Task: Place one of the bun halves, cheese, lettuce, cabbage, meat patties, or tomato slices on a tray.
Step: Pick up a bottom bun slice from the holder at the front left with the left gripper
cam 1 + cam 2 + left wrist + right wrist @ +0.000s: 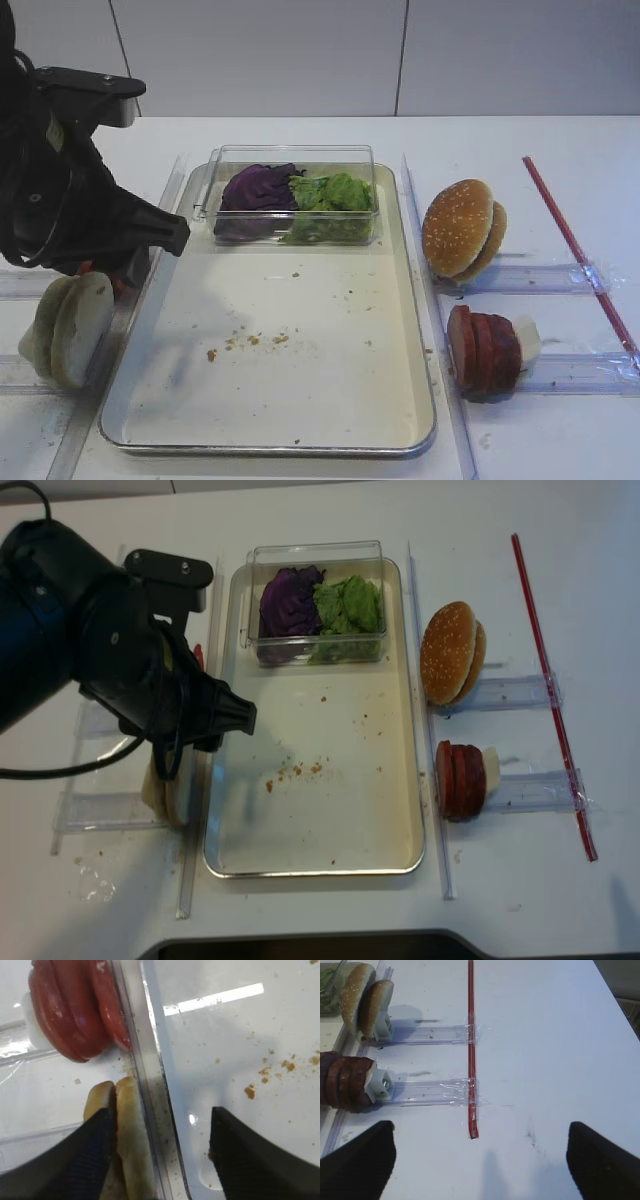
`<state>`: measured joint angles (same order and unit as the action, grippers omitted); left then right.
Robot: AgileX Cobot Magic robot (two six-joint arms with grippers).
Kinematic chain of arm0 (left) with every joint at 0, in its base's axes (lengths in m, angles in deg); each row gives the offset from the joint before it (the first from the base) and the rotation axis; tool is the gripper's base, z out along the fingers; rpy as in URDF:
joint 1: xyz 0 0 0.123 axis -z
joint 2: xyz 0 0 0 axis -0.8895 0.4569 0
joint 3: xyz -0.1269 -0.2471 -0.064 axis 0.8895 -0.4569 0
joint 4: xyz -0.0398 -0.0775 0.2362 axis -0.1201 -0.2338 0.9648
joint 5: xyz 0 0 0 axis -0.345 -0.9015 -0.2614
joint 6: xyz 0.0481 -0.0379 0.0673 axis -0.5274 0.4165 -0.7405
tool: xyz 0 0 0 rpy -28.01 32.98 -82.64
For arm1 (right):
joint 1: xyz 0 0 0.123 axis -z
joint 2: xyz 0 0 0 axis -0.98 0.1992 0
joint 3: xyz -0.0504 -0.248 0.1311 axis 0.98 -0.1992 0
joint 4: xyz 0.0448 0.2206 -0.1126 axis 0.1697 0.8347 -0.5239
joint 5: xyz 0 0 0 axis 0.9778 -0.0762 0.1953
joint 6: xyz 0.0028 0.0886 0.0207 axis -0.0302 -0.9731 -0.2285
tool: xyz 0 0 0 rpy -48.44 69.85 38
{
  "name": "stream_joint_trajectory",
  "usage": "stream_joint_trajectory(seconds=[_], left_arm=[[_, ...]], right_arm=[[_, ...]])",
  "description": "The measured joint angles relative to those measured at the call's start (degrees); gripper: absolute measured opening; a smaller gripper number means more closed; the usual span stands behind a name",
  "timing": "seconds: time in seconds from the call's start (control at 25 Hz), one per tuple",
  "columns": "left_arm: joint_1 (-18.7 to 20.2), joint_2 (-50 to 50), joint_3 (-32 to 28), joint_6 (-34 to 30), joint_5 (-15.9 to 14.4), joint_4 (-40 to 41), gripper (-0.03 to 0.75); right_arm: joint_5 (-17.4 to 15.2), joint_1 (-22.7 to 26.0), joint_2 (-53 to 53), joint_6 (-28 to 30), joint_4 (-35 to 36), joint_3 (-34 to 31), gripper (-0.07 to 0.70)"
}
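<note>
My left gripper should next grab the bun half beside the tray by its upright top edge, as another bun half is close against its side.
My left gripper (160, 1155) is open and hangs low over the tray's left rim (145, 1070). One finger is in front of the upright pale bun halves (127, 1130), the other over the tray floor. One bun half and the rim lie between the jaws, ungripped. The tomato slices (75, 1010) stand just beyond. The tray (320, 340) holds only crumbs and a clear box (290, 165) of purple cabbage (258, 188) and green lettuce (330, 195). The meat patties (485, 350) stand in a holder right of the tray. My right gripper (480, 1160) is open over bare table. Cheese is out of view.
A sesame-seeded bun (460, 228) stands on edge in a clear holder right of the tray. A red strip (471, 1050) is taped across both right holders. The left arm's black body (50, 190) looms over the left holders.
</note>
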<state>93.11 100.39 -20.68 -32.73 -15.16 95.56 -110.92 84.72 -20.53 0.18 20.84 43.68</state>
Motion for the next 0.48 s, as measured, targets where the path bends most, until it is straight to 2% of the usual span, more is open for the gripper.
stream_joint_trajectory(seconds=[0.32, 0.48], left_arm=[[0.0, 0.5, 0.5, 0.2, 0.1, 0.9, 0.389], [0.0, 0.5, 0.5, 1.4, -0.8, 0.9, 0.389]], right_arm=[[0.0, 0.0, 0.0, 0.0, 0.0, 0.0, 0.692], [0.0, 0.0, 0.0, 0.0, 0.0, 0.0, 0.692]])
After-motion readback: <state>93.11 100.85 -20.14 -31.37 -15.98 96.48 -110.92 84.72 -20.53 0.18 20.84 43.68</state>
